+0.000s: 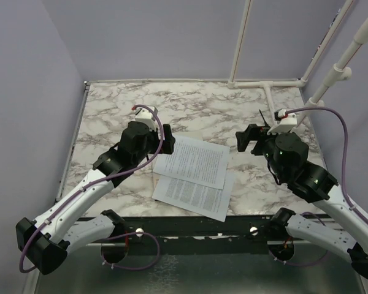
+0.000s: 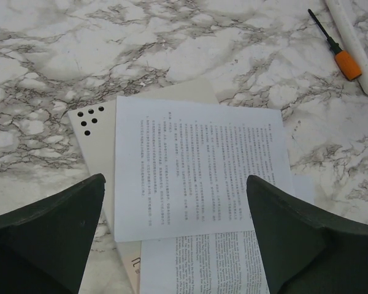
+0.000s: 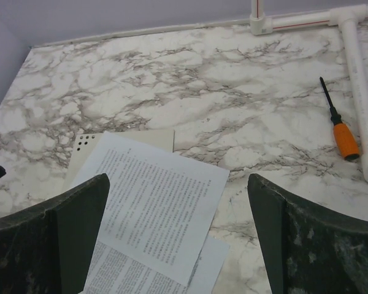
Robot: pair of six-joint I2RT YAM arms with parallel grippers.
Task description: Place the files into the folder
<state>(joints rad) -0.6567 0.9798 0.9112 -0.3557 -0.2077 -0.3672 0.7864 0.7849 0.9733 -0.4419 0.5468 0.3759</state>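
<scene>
The lower sheet needs to be pushed outward next with my right gripper, closed, at its near edge (image 1: 214, 217). Both overlapping sheets will then be moved aside to uncover the folder.
Two white printed sheets lie overlapping at the table's middle, the upper sheet (image 1: 195, 160) partly over the lower sheet (image 1: 193, 196). Both lie on the closed cream folder (image 2: 97, 147), which has black dots at one corner and shows only at its edge. The sheets and folder cover (image 3: 148, 137) also show in the right wrist view. My left gripper (image 1: 169, 139) is open and empty, above the sheets' left edge. My right gripper (image 1: 244, 139) is open and empty, just right of the sheets. In the wrist views the upper sheet (image 2: 196, 165) (image 3: 153, 202) lies below the open jaws.
A screwdriver with an orange handle (image 3: 341, 133) lies on the marble table at the back right, next to a white pipe frame (image 3: 362, 92). It also shows in the left wrist view (image 2: 342, 56). Purple walls close in the left and back sides.
</scene>
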